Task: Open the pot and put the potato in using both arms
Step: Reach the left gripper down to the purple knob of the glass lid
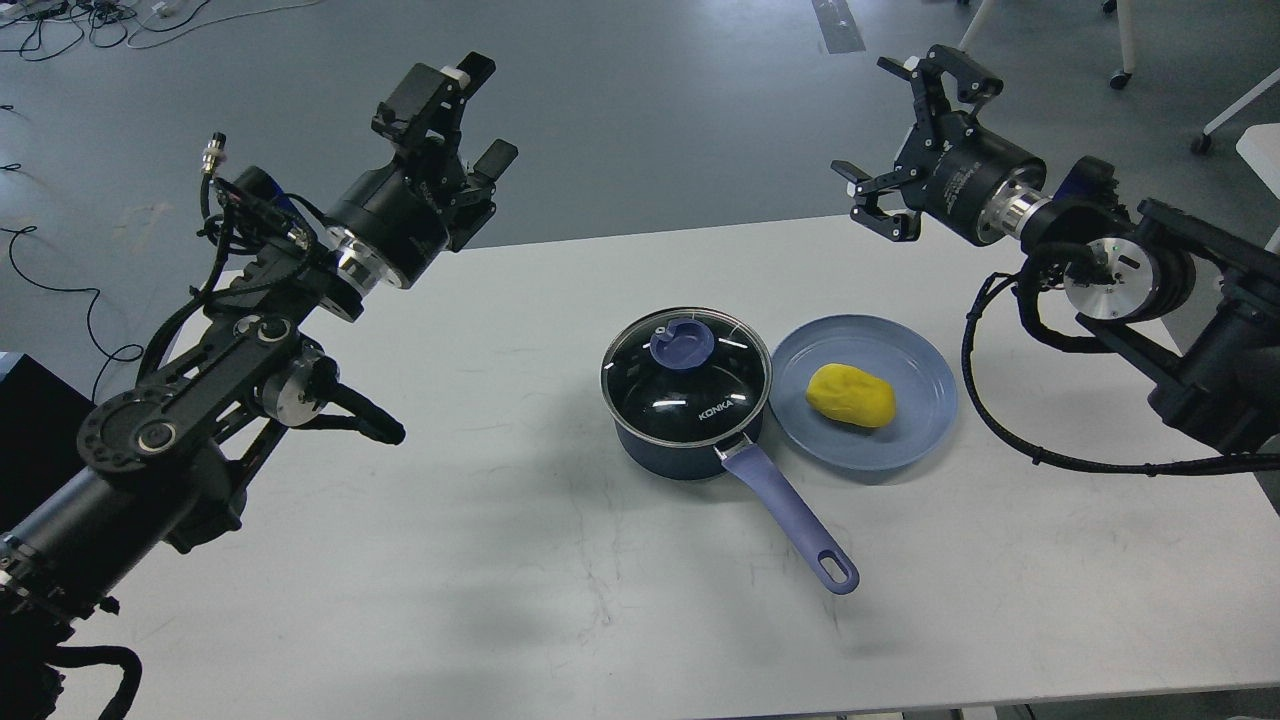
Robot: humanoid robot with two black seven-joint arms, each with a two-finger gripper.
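My left gripper takes hold of the glass lid by its purple knob (682, 345) next and opens the pot (690, 440) for the potato.
A dark blue pot (690, 440) stands mid-table with its glass lid (686, 377) on; the lid has a purple knob (682, 345), and a purple handle (790, 520) points toward the front right. A yellow potato (851, 396) lies on a blue plate (920, 420) just right of the pot. My left gripper (470, 110) is open and empty, raised high over the table's far left edge. My right gripper (900, 130) is open and empty, raised above the table's far edge behind the plate.
The white table (500, 560) holds only the pot and the plate. Grey floor lies beyond its far edge, with cables at the far left and chair legs (1125, 40) at the far right. A black box (30, 430) sits at the left edge.
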